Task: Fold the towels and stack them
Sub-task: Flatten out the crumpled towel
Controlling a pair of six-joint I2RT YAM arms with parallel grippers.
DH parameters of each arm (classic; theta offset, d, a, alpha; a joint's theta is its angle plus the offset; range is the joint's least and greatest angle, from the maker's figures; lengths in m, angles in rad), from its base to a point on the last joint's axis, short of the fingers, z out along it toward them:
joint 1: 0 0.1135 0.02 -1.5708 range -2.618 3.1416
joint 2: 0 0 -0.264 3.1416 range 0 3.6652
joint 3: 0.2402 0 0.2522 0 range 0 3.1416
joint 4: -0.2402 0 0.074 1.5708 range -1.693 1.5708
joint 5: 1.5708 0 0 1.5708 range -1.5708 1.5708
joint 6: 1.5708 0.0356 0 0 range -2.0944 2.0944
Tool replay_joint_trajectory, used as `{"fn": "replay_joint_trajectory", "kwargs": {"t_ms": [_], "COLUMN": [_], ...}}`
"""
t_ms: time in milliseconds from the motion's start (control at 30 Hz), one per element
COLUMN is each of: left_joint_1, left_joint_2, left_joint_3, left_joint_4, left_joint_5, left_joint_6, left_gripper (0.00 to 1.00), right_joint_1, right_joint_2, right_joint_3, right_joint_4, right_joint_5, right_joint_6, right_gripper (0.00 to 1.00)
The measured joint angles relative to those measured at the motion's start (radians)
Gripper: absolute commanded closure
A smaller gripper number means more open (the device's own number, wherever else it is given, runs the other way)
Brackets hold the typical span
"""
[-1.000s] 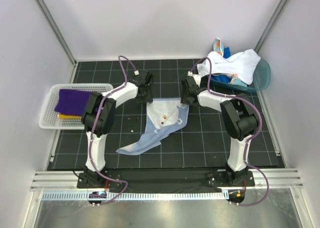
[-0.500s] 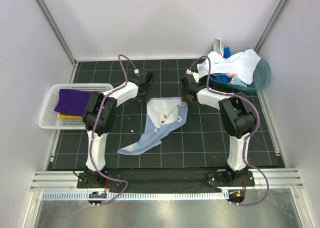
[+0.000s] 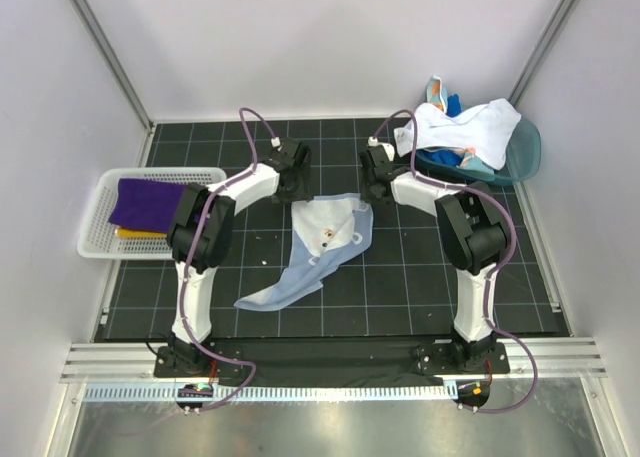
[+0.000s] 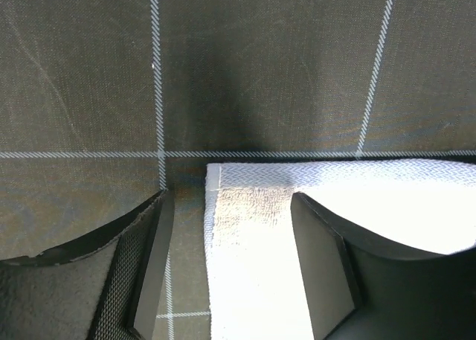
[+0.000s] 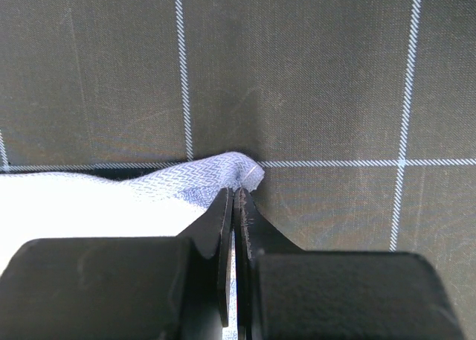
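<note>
My left gripper should close on the towel's corner now. Its fingers are down at the towel with the corner between them, so they would hold it.
A pale blue-white towel [image 3: 325, 239] lies half spread on the black gridded mat, its far edge flat and a tail trailing toward the near left. My left gripper [image 3: 297, 189] stands open over the towel's far left corner [image 4: 249, 221]; the corner lies flat between the fingers [image 4: 152, 265] without being pinched. On the far right corner, my right gripper [image 3: 372, 191] is shut, with a small fold of cloth [image 5: 223, 172] bunched at the closed tips [image 5: 236, 206].
A white mesh basket [image 3: 100, 192] at the left holds a purple towel [image 3: 145, 202] over a yellow one [image 3: 135, 233]. A teal tub [image 3: 522, 149] at the far right holds a white towel [image 3: 460, 127] and other coloured cloths.
The right gripper moved slightly left and toward the far side, drawing the towel's far right corner inward. The right gripper closed on its corner. The left gripper opened wider.
</note>
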Motion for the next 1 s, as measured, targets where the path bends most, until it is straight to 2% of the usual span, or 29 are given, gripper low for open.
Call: {"fn": "replay_joint_trajectory", "kwargs": {"t_ms": [100, 333, 533, 667, 767, 1000], "left_joint_1": [0.000, -0.009, -0.029, -0.035, -0.037, -0.039], "left_joint_2": [0.002, 0.041, 0.063, 0.064, 0.061, 0.018], "left_joint_3": [0.003, 0.064, 0.089, 0.090, 0.084, 0.043], "left_joint_4": [-0.006, -0.068, -0.093, -0.088, -0.081, -0.105], "left_joint_5": [-0.004, -0.047, -0.116, -0.124, -0.129, -0.138], "left_joint_6": [0.001, 0.012, 0.013, 0.002, -0.005, 0.001], "left_gripper": [0.32, 0.44, 0.67, 0.88, 1.00, 1.00], "right_joint_1": [0.000, 0.000, 0.000, 0.000, 0.000, 0.000], "right_joint_2": [0.005, 0.018, 0.031, 0.031, 0.031, -0.004], "right_joint_3": [0.007, 0.023, 0.041, 0.041, 0.041, 0.014], "right_joint_4": [-0.003, -0.004, -0.001, -0.001, 0.000, -0.003], "right_joint_5": [-0.006, -0.025, -0.040, -0.043, -0.045, -0.056], "right_joint_6": [0.000, 0.000, 0.000, 0.000, 0.000, 0.000], "right_gripper": [0.99, 0.99, 0.99, 0.99, 0.99, 0.99]}}
